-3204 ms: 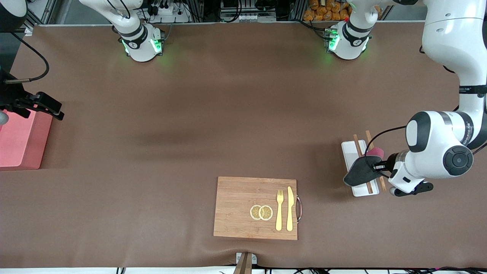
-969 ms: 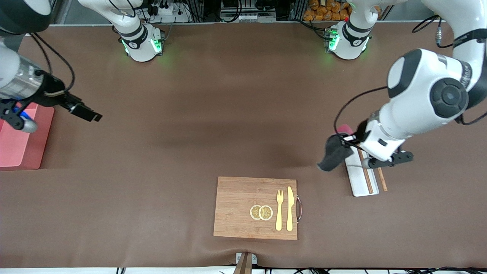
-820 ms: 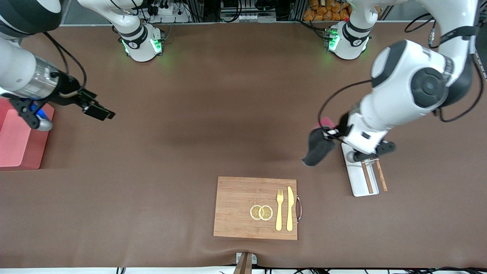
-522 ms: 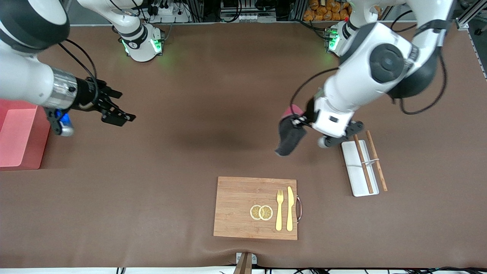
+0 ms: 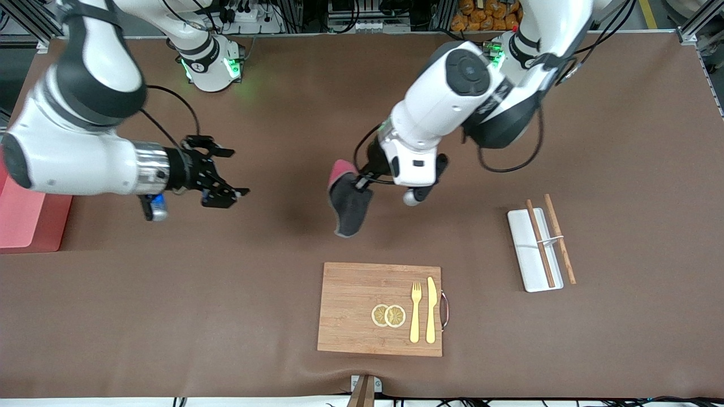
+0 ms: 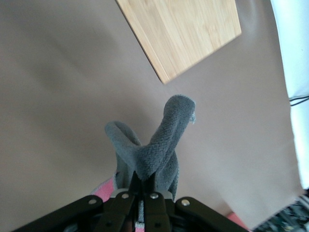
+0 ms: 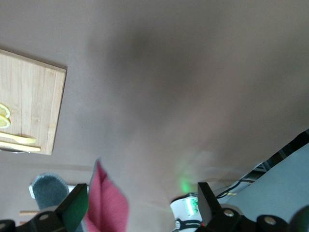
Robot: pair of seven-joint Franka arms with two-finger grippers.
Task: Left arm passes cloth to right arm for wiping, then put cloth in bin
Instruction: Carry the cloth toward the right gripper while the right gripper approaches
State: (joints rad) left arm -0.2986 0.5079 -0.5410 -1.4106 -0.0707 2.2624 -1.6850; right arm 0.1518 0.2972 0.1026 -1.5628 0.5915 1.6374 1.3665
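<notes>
My right gripper grabs the cloth by its pink fold [image 5: 340, 170] sticking out beside my left gripper next, since the cloth's dark grey end [image 5: 350, 211] hangs slack.
My left gripper [image 5: 361, 182] is shut on the cloth [image 5: 348, 206], dark grey with a pink edge. The cloth hangs from it over the bare mat at the table's middle, farther from the front camera than the cutting board [image 5: 356, 305]. In the left wrist view the fingers [image 6: 143, 186] pinch the cloth [image 6: 157, 142]. My right gripper [image 5: 229, 172] is open and empty, over the mat, pointing at the cloth with a gap between them. In the right wrist view the cloth [image 7: 107, 203] shows between my open fingers [image 7: 75, 205], farther off. The pink bin [image 5: 22, 217] stands at the right arm's end of the table.
The wooden cutting board holds two lemon slices [image 5: 388, 315], a fork [image 5: 416, 311] and a knife [image 5: 431, 310]. A white tray [image 5: 529, 265] with chopsticks [image 5: 540, 243] lies toward the left arm's end.
My left arm has carried the cloth from over the white tray to the table's middle. My right arm has swung from the bin toward the middle, nearing the cloth.
</notes>
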